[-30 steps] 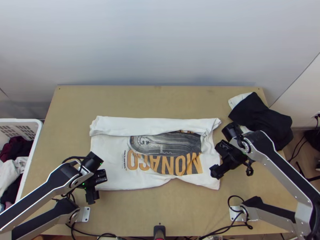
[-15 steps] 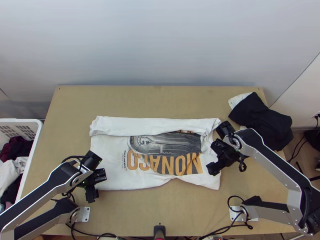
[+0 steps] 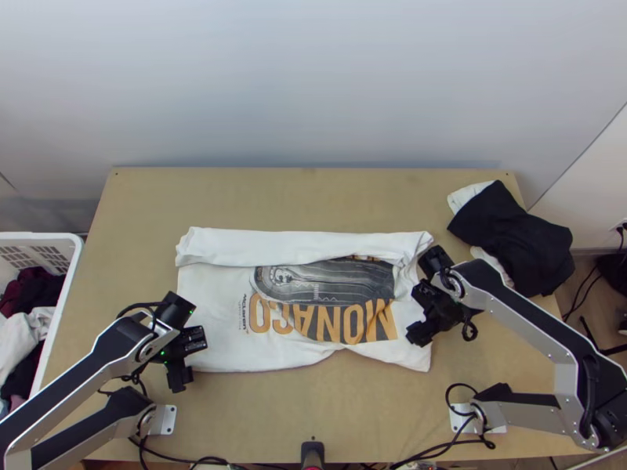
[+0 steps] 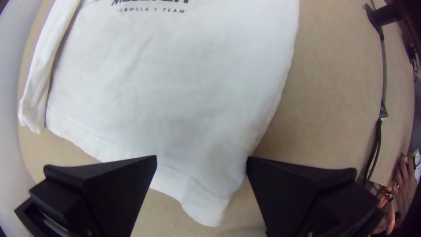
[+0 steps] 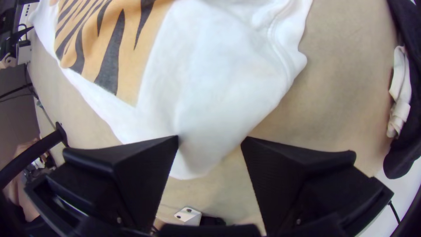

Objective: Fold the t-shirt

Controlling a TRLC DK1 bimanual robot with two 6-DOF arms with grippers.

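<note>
The right gripper pinches the t-shirt [image 3: 219, 313], which lies flat across the table, by its near corner [image 3: 423, 356] at the shoulder end next, since the cloth rises into the grip there.
At the t-shirt's lower left corner in the top view is my left gripper [image 3: 180, 381]; my right gripper [image 3: 415, 338] is over its lower right part. The white t-shirt [image 3: 219, 313] lies spread across the table, its far part folded over as a long strip, its orange and dark print showing. In the left wrist view, my left gripper [image 4: 201, 160] is open, with a corner of the t-shirt [image 4: 184, 87] between its fingers. My right gripper [image 5: 210, 140] stands open in the right wrist view, another corner of the t-shirt [image 5: 219, 79] between its fingers.
A dark garment with white cloth [image 3: 513, 235] lies on the table [image 3: 313, 200] at the far right. Beyond the table's left edge stands a white basket [image 3: 67, 294] of clothes. Cables run along the near edge, where a small black device [image 3: 312, 453] stands.
My right gripper has moved left over the t-shirt's edge, with its arm shifting too. My left gripper has moved slightly up the picture. The t-shirt lies as before.
</note>
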